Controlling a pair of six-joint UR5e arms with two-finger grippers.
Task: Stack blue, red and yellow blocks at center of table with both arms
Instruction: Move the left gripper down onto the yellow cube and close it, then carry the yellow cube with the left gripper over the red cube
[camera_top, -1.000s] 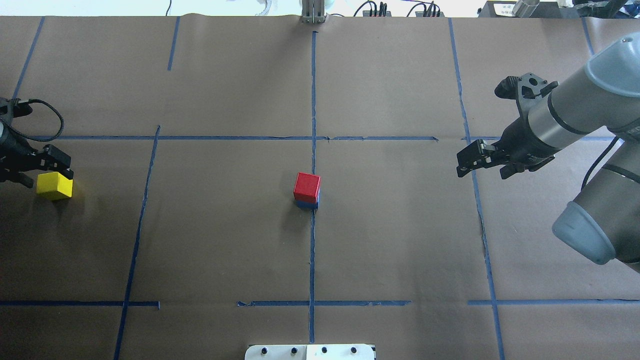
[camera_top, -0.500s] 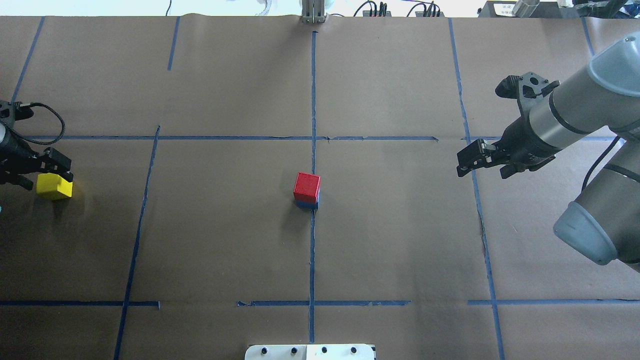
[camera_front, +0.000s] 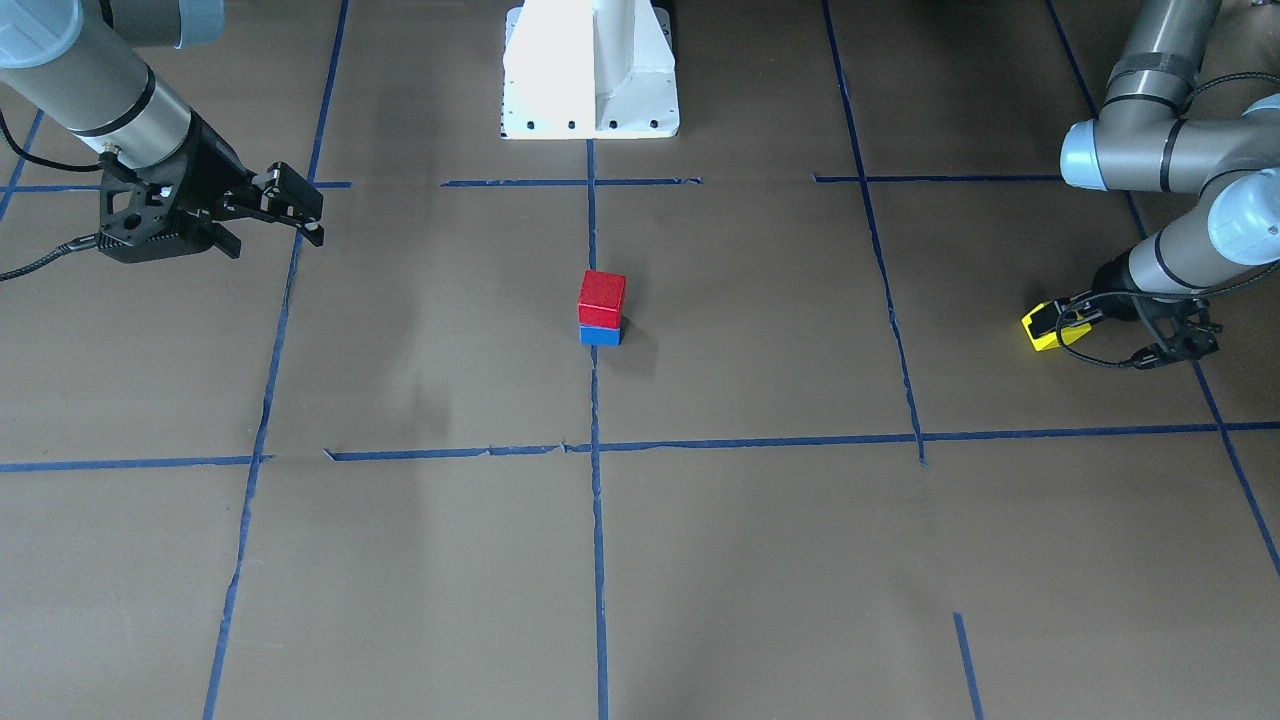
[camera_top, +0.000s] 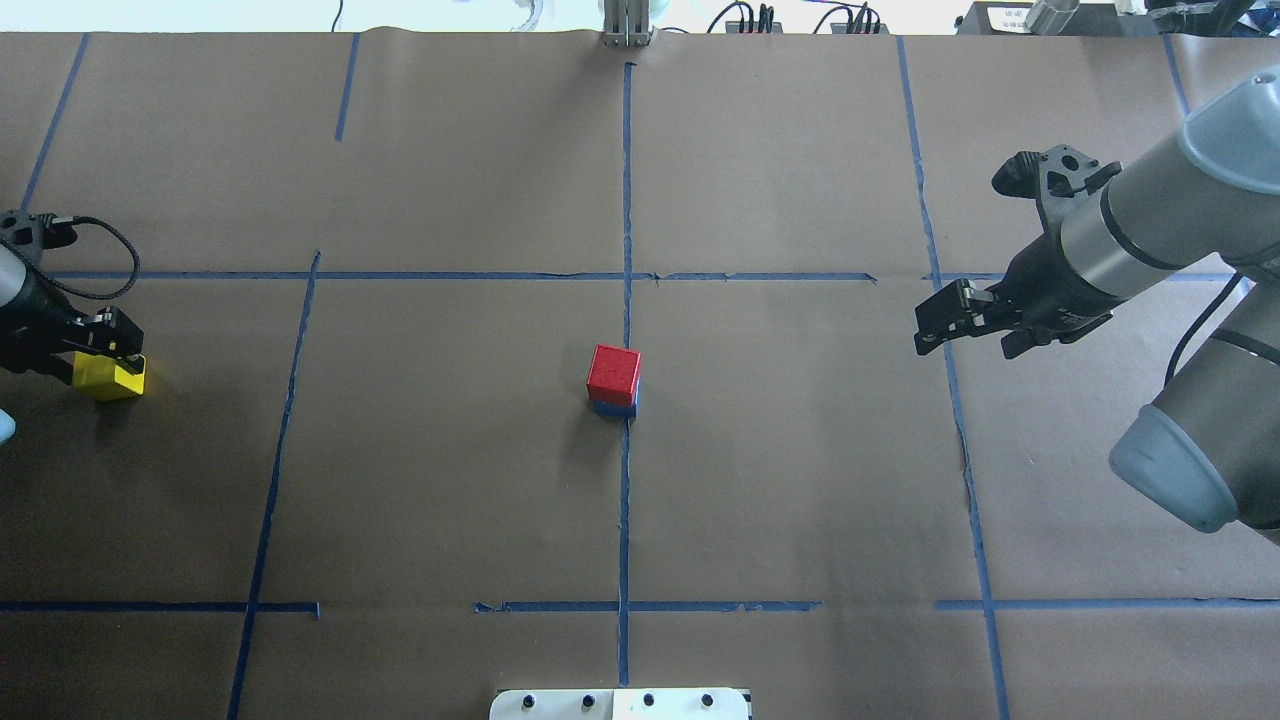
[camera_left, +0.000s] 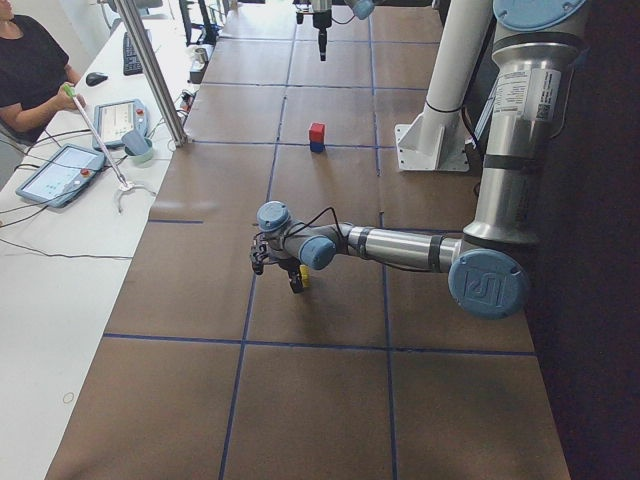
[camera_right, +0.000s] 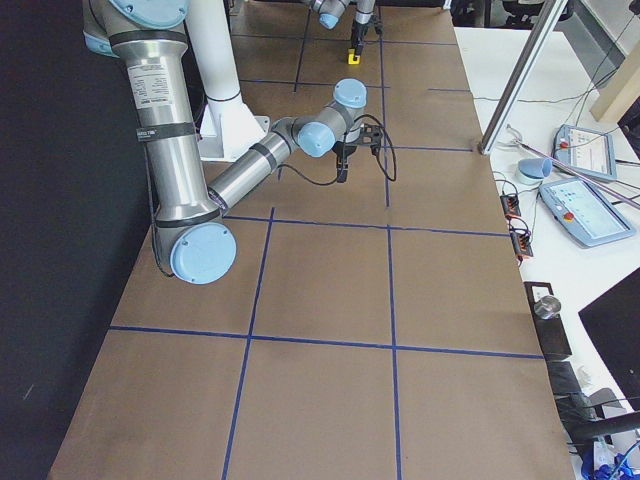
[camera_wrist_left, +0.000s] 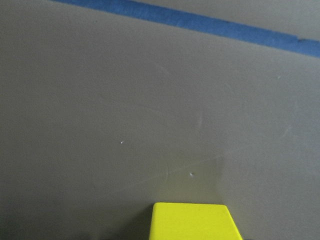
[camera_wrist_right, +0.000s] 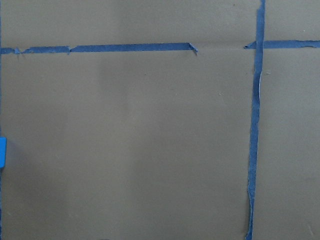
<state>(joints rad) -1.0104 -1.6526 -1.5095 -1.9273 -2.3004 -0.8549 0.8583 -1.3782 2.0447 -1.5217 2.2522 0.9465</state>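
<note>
The yellow block should go on top of the red and blue stack (camera_front: 601, 307), so my left gripper will grab the block by its opposite sides next.
A red block (camera_top: 613, 372) sits on a blue block (camera_top: 612, 408) at the table's centre, also in the front view with red (camera_front: 601, 297) over blue (camera_front: 600, 335). A yellow block (camera_top: 112, 380) lies at the far left. My left gripper (camera_top: 98, 360) is low over it, open, with its fingers on either side of the block (camera_front: 1043, 330). The left wrist view shows only the block's top (camera_wrist_left: 192, 221) at the bottom edge. My right gripper (camera_top: 935, 322) is open and empty, hovering far to the right of the stack.
The table is covered in brown paper (camera_top: 450, 480) marked with blue tape lines (camera_top: 625, 200). The robot's white base (camera_front: 590, 70) stands at the near middle edge. An operator and tablets (camera_left: 60, 170) are on a side desk beyond the far edge.
My left gripper has come down around the yellow block, now covering part of its top. The right arm and the red-on-blue stack have barely moved.
</note>
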